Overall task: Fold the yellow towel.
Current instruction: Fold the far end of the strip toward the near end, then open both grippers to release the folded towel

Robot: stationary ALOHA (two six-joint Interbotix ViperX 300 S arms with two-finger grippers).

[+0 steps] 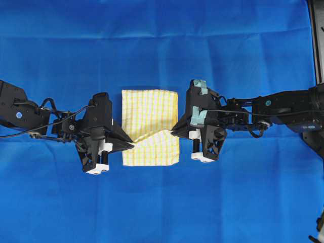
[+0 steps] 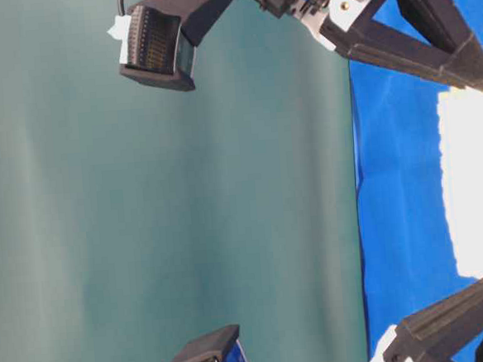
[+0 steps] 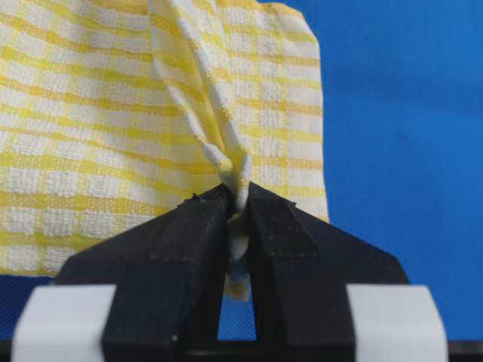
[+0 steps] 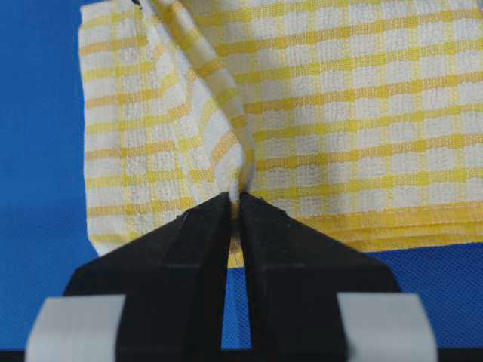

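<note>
My right gripper opens now, since the towel's pinched edge [image 1: 168,131] sits low over the towel's lower layer [image 1: 151,153] and the edge would lie on that layer.
The yellow towel [image 1: 150,114] lies folded on the blue cloth in the middle of the overhead view, white with yellow checks. My left gripper [image 1: 132,145] pinches its left edge, shut on a bunched fold [image 3: 230,170] that rises between the fingertips. My right gripper [image 1: 173,131] is shut on the towel's right edge, where a pinched ridge [image 4: 238,162] runs up from the jaws. Between the two grips a raised crease crosses the towel [image 4: 362,105]. In the table-level view the towel [image 2: 474,189] shows as a bright patch between the two grippers.
The large blue cloth [image 1: 152,202] covers the whole table. Both arms reach in from the sides, left arm [image 1: 30,116] and right arm [image 1: 283,109]. A dark frame post [image 1: 316,40] stands at the right edge.
</note>
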